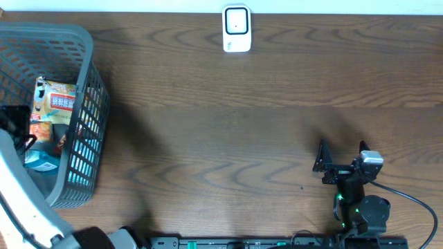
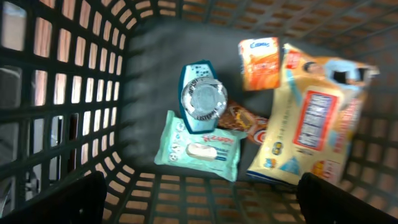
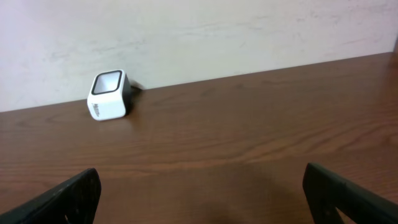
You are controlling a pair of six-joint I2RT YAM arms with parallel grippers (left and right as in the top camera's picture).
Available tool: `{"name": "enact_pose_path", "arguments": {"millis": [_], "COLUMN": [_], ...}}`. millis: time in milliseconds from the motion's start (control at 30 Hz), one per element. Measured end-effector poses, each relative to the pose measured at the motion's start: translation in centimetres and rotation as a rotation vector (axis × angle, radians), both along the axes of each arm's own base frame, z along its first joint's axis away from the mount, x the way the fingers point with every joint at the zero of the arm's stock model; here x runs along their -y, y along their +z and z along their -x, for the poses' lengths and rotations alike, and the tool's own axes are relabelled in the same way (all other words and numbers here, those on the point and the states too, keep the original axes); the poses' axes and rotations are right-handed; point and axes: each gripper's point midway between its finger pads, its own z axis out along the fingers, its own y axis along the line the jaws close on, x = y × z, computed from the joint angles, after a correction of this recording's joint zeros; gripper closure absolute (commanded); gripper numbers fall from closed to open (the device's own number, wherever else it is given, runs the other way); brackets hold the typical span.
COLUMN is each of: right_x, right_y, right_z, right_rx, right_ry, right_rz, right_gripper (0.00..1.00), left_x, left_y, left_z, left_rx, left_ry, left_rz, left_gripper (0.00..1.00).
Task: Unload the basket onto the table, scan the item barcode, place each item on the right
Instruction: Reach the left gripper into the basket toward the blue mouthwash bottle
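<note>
The teal mouthwash bottle's body needs to stay exposed so I can scan its barcode. My left gripper should grab the bottle at its cap end (image 1: pixel 43 160) (image 2: pixel 204 98) next.
A grey plastic basket (image 1: pixel 83 76) at the table's left holds several items. In the left wrist view I see a mint wipes pack (image 2: pixel 202 147), a teal mouthwash bottle with a round silver cap, a small orange box (image 2: pixel 260 62), a large yellow bag (image 2: pixel 314 121) and a brown snack (image 2: pixel 244 118). My left gripper (image 2: pixel 202 205) hangs open above them, over the basket (image 1: pixel 15 128), touching nothing. The white barcode scanner (image 1: pixel 236 29) stands at the far edge (image 3: pixel 109 94). My right gripper (image 1: pixel 342 153) is open and empty near the front right (image 3: pixel 202 199).
The basket's lattice walls (image 2: pixel 68 93) rise around the items on all sides. A pale wall (image 3: pixel 199 31) runs just behind the scanner. Brown wooden tabletop (image 1: pixel 228 138) lies between basket, scanner and right arm. A black cable (image 1: pixel 415 200) trails by the right arm's base.
</note>
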Motion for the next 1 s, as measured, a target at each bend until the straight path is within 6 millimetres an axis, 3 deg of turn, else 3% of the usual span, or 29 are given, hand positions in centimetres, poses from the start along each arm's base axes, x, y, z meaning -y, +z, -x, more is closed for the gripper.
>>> {"name": "enact_pose_path", "arguments": {"millis": [267,433,733,867,1000], "right_x": [0.0,0.0,0.0,0.0,0.0], "right_y": [0.0,0.0,0.0,0.0,0.0], "right_z": [0.0,0.0,0.0,0.0,0.0], "right_rx": [0.0,0.0,0.0,0.0,0.0], "right_ry": [0.0,0.0,0.0,0.0,0.0], "right_rz": [0.0,0.0,0.0,0.0,0.0], "right_gripper": [0.01,0.01,0.01,0.01,0.01], "left_x": [-0.9,-1.2,-3.8,-3.9,-3.8], "left_y": [-5.0,-5.2,-5.2,-6.7,-8.1], "left_z": [-1.2,-0.4,2.3,3.0,2.1], "left_rx": [-0.157,-0.205,-0.231,-0.244,-0.213], "left_ry": [-0.053,-0.05,0.055,0.07,0.032], "left_rz": [0.103,0.091,0.065,0.093,0.113], "left_gripper": [0.02,0.02,0.03,0.02,0.03]}}
